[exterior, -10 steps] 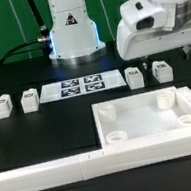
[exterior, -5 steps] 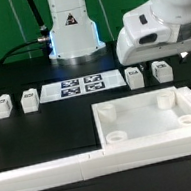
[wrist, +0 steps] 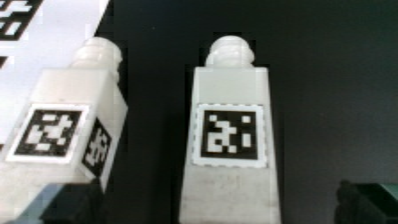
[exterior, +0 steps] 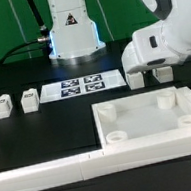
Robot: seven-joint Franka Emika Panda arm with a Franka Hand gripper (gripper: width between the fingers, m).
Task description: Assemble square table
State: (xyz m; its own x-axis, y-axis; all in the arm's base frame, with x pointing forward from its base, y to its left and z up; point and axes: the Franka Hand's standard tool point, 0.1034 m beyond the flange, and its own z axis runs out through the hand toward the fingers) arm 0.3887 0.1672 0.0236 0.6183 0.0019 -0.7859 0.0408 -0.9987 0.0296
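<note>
The gripper grabs the leg by its square blunt end [exterior: 163, 74] [wrist: 230, 196] next, to keep the leg's round tip free to enter a corner socket.
The white square table top [exterior: 148, 116] lies flat with its round corner sockets facing up, toward the exterior view's right. Two small tagged leg posts [exterior: 1, 106] [exterior: 29, 99] lie at the left. Two more [exterior: 136, 78] [exterior: 165, 72] lie at the right, their upper parts covered by my gripper [exterior: 150, 68] just above them. In the wrist view one tagged leg [wrist: 231, 130] lies between my dark fingers [wrist: 366, 200], untouched, with a second leg [wrist: 71, 115] beside it. My gripper [wrist: 221, 205] is open and holds nothing.
The marker board [exterior: 80, 85] lies between the two pairs of legs. A long white L-shaped rail [exterior: 56, 172] runs along the front edge and up the far left. The robot base [exterior: 72, 32] stands at the back.
My gripper has come down a little, and is still just over the two right-hand legs. It stays open. Nothing else has moved.
</note>
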